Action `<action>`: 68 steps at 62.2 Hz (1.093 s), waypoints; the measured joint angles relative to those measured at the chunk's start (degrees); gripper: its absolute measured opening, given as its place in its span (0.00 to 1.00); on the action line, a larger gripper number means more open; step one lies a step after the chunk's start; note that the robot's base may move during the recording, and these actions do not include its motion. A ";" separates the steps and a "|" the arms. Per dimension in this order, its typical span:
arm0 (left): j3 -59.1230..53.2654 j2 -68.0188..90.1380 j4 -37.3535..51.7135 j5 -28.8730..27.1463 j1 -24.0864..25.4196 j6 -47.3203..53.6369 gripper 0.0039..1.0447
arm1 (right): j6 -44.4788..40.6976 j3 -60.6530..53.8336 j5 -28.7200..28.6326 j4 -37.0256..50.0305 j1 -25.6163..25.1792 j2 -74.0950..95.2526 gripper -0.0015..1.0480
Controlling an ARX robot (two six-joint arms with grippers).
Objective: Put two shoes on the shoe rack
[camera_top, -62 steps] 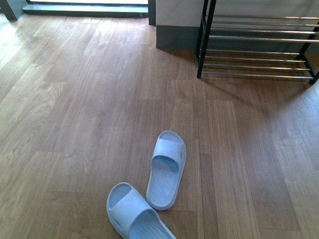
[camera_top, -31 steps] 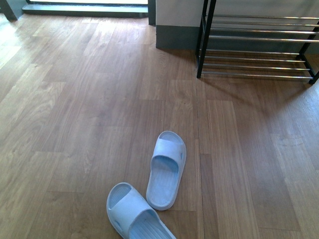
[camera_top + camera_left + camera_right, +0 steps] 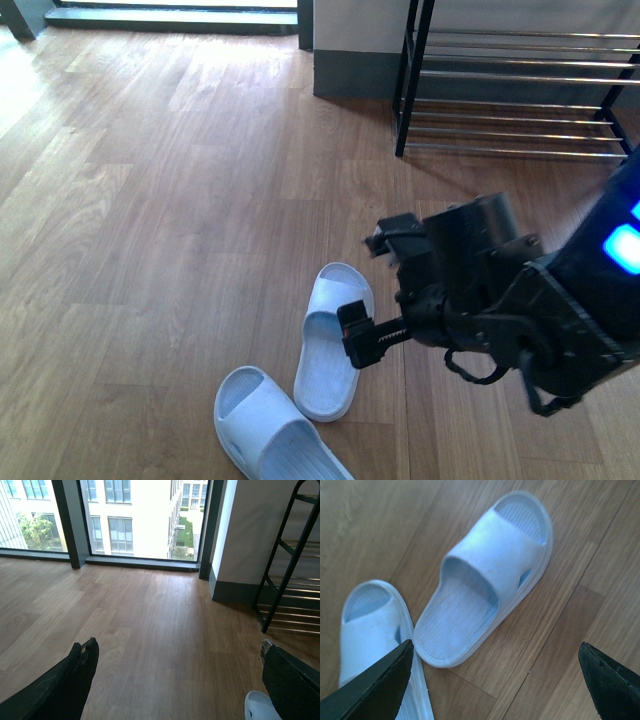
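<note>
My right gripper grabs the slide sandal by the side of its wide strap [image 3: 358,304] next, to place the sandal on the shoe rack [image 3: 520,76].
Two pale blue-white slide sandals lie on the wood floor. One shoe [image 3: 330,345] [image 3: 485,595] points toward the shoe rack [image 3: 520,76] at the back right. The other shoe [image 3: 270,430] [image 3: 370,630] lies angled beside its heel. My right gripper [image 3: 366,288] [image 3: 495,645] hovers open above the first slide's right edge, holding nothing. My left gripper [image 3: 177,644] is open over bare floor, and the toe of a slide [image 3: 260,707] shows by one of its fingers. The rack's black frame [image 3: 272,591] stands ahead of the left gripper.
A grey-skirted white wall column [image 3: 350,50] stands just left of the rack. Floor-to-ceiling windows with a dark frame [image 3: 70,525] run along the far side. Wood floor [image 3: 150,230] stretches between the slides and the rack.
My right arm has come into the front view from the right and now hangs over the upper slide. Neither slide has moved.
</note>
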 joint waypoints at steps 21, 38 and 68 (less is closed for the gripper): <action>0.00 0.00 0.00 0.00 0.00 0.00 0.91 | 1.46 19.87 3.65 -5.25 0.74 19.85 0.91; 0.00 0.00 0.00 0.00 0.00 0.00 0.91 | 5.81 29.97 5.60 -7.48 -1.88 26.60 0.91; 0.00 0.00 0.00 0.00 0.00 0.00 0.91 | 8.07 33.46 4.31 -8.63 -2.01 28.87 0.24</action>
